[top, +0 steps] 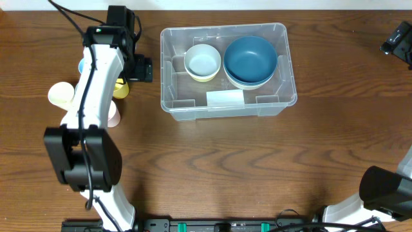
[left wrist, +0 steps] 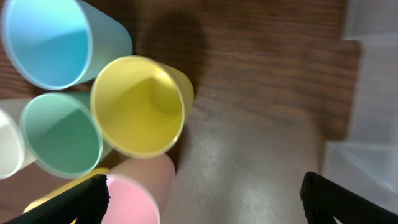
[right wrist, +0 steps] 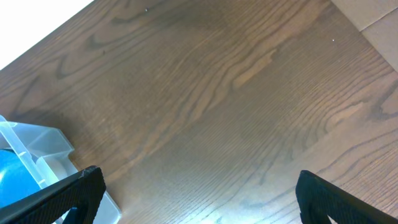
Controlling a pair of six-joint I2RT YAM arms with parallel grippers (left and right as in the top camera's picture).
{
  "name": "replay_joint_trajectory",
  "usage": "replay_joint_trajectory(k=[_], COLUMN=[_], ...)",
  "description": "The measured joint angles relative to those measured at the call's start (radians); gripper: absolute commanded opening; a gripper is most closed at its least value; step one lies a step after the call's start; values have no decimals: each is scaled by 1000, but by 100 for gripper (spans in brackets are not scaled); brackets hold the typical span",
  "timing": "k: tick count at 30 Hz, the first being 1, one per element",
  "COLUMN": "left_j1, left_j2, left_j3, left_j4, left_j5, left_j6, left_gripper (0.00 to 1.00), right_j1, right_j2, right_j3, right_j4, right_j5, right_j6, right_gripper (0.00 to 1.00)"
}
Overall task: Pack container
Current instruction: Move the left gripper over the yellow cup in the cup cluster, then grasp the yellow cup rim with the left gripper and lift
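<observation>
The yellow cup's rim is beyond my left gripper's fingers and they would miss now, so I should move toward it before closing.
The clear plastic container (top: 165, 71) stands at the table's middle back, its white label (top: 225, 98) on the near wall. Inside it are a cream bowl (top: 203, 62) and a blue bowl (top: 250, 59). My left gripper (top: 133, 69) hangs just left of the container, above a cluster of pastel cups. In the left wrist view the left gripper (left wrist: 205, 205) is open; a yellow cup (left wrist: 138, 106) stands ahead of it and a pink cup (left wrist: 134, 199) sits by the left finger. My right gripper (right wrist: 202, 199) is open over bare wood, far right of the container (right wrist: 37, 146).
Blue cup (left wrist: 46, 43) and green cup (left wrist: 61, 134) stand beside the yellow one. The overhead view shows a cream cup (top: 61, 95) and a pink cup (top: 113, 116) partly hidden by the left arm. The right gripper (top: 399, 42) sits at the top right edge.
</observation>
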Motion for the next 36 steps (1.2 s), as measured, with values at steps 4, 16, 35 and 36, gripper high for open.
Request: replay_joint_trajectory(k=[4,16,35,36], left_j1=[23,47,46,46], left_j2=[61,148,203,203], left_j3=[0,0,0,0], left_j4=[24,79,97,97], left_j5=[-3,18,35,36], left_j6=[2,7,9,9], left_gripper=[97,60,6,6], right_j1=[0,0,0,0], right_j2=[0,0,0,0], right_j3=[0,0,0,0], right_j4=[0,0,0,0], right_j5=[0,0,0,0], right_j6=[0,0,0,0], right_gripper=[99,99,99,99])
